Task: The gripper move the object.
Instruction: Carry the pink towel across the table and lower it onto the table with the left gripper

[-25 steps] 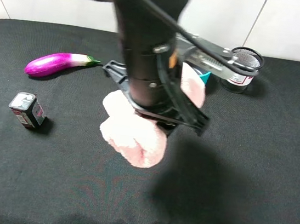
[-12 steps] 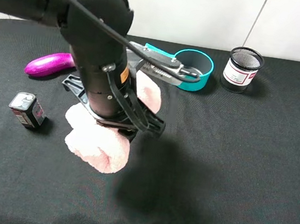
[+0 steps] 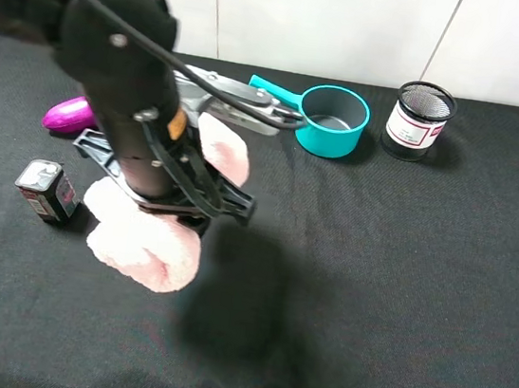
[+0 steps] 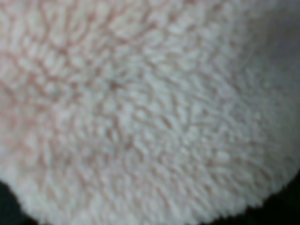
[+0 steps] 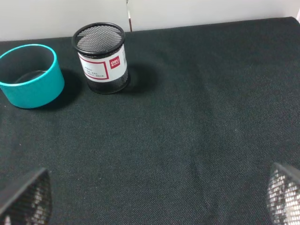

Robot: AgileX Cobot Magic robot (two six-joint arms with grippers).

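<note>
I should keep the pink towel [image 3: 142, 248] in my left gripper: it hangs above the black cloth, apart from its dark shadow. I should move it about 10 cm across, toward the small black box, and lower it about 7 cm before letting go.
The pale pink towel [image 3: 142, 248] is pinched at its middle by my left gripper [image 3: 168, 203]. One lobe hangs out below the black arm and the other lobe [image 3: 224, 152] shows behind it. The towel hangs above the black cloth left of centre, with its shadow to the lower right. In the left wrist view the towel's fluffy pile [image 4: 150, 112] fills almost the whole frame and hides the fingers. My right gripper [image 5: 152, 206] is open and empty over bare cloth, with only its two fingertips [image 5: 23, 201] showing.
A teal pot [image 3: 331, 120] with a handle stands at the back, also in the right wrist view [image 5: 28, 75]. A black mesh cup [image 3: 419, 119] [image 5: 101, 58] is to its right. A purple eggplant [image 3: 67, 114] and a small black box [image 3: 47, 190] lie at the left.
My left arm has carried the towel steadily to the left, from the centre near the teal pot to close beside the small black box. The pot is now uncovered.
</note>
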